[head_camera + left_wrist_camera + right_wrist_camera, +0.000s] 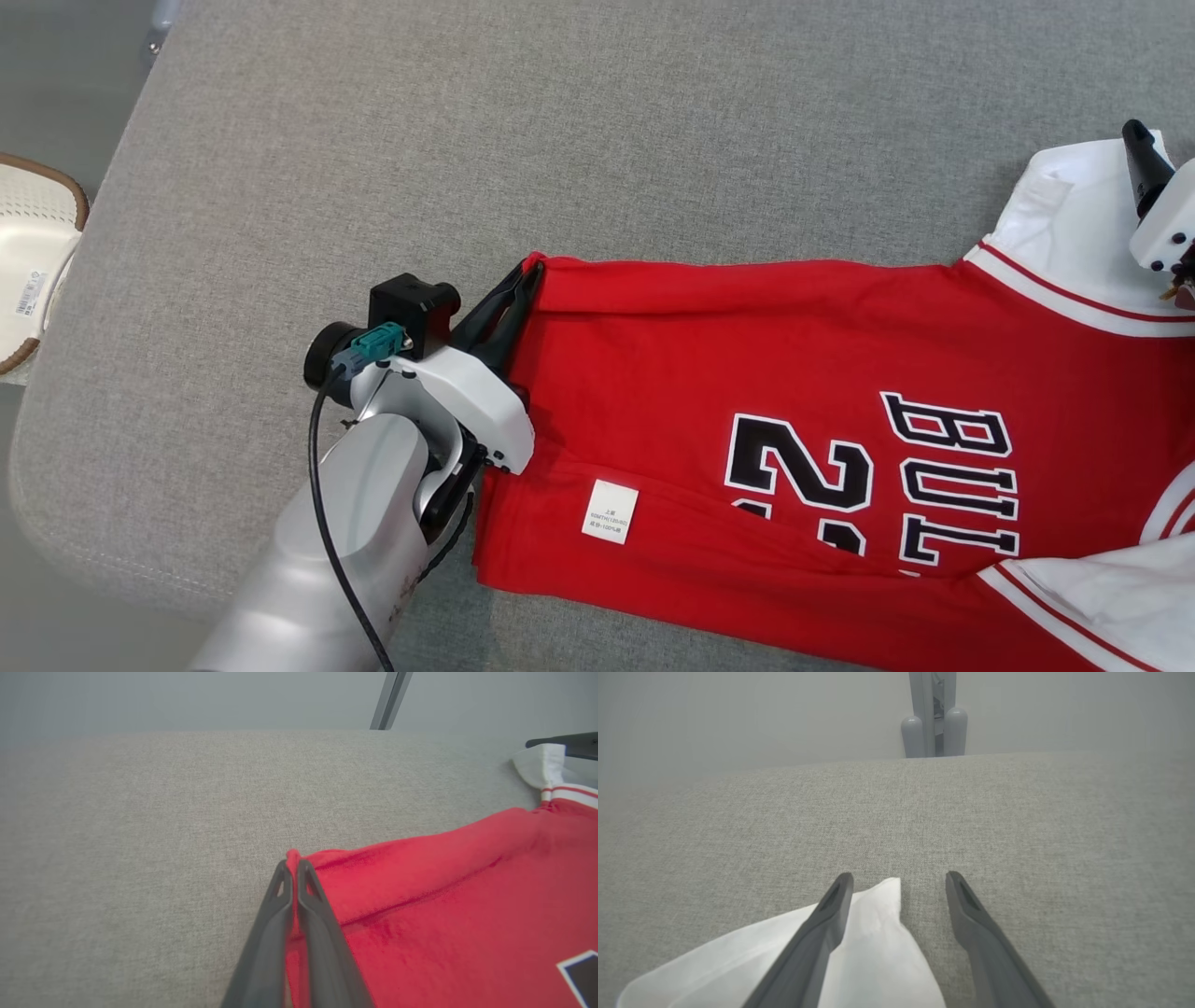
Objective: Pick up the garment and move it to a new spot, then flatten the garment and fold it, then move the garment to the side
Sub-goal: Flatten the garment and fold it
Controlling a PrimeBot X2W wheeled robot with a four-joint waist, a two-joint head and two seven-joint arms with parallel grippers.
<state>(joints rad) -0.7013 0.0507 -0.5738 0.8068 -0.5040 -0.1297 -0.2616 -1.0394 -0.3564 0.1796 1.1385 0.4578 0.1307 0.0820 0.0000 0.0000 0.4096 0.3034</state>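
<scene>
I should next use my right gripper to pinch the far white sleeve by its peaked tip [1157, 142], with the red jersey [762, 336] flat on the cushion.
The garment [747, 373] is a red jersey with black lettering and white sleeves, spread across the grey cushioned surface [467, 140]. My left gripper [527, 275] is shut on the garment's far hem corner; in the left wrist view the red corner [293, 856] pokes out between the closed fingertips of the left gripper [294, 868]. My right gripper [899, 879] stands open above the white sleeve [873, 952], whose tip lies between the spread fingers. In the head view one dark right fingertip [1141, 154] shows at the right edge over the white sleeve [1064, 205].
A white label [610, 511] is sewn near the garment's hem. A pale basket [33, 261] sits on the floor past the cushion's left edge. A grey metal post [934, 714] stands behind the cushion. Bare cushion stretches to the left and far side.
</scene>
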